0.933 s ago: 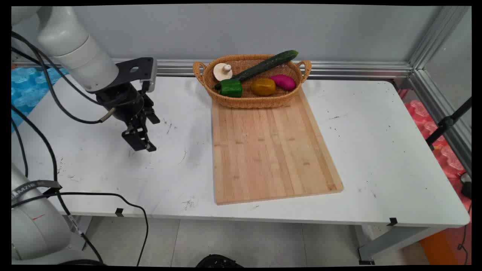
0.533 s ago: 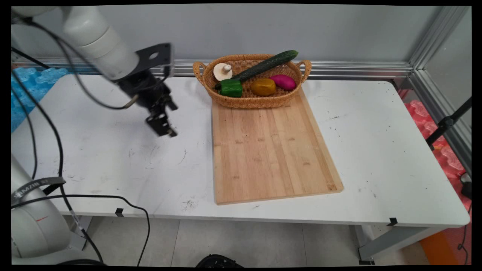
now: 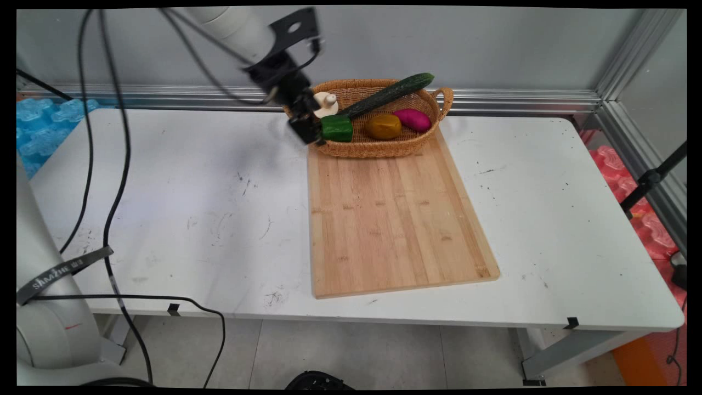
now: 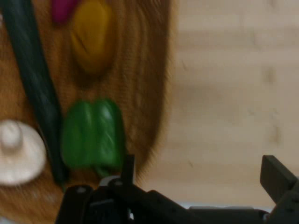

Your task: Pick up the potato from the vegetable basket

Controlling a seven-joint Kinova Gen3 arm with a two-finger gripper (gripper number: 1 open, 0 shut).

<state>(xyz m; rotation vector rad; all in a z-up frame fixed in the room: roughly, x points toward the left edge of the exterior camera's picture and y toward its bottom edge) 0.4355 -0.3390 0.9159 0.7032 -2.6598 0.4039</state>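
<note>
The yellow vegetable should come out of the wicker basket [image 3: 378, 148], so my gripper should next pick it up by its rounded middle [image 3: 383, 127].
My black gripper [image 3: 308, 131] hangs at the left end of a wicker basket [image 3: 378, 148], just above its rim and beside a green pepper [image 3: 337, 128]. In the hand view the gripper [image 4: 201, 172] is open, with its fingers wide apart and nothing between them; the pepper [image 4: 92, 134] lies just past the left finger. The basket also holds a white mushroom [image 3: 324, 104], a long dark cucumber [image 3: 389, 94] resting across the rim, a yellow vegetable [image 3: 383, 126] and a magenta one [image 3: 412, 119].
A wooden cutting board [image 3: 389, 219] lies on the white table [image 3: 164, 208], its far end touching the basket. Black cables hang from the arm at the left. A metal rail runs along the wall behind the basket.
The gripper has moved from the table's left part up and to the right, to the basket's left end. The things in the basket and the board have not moved.
</note>
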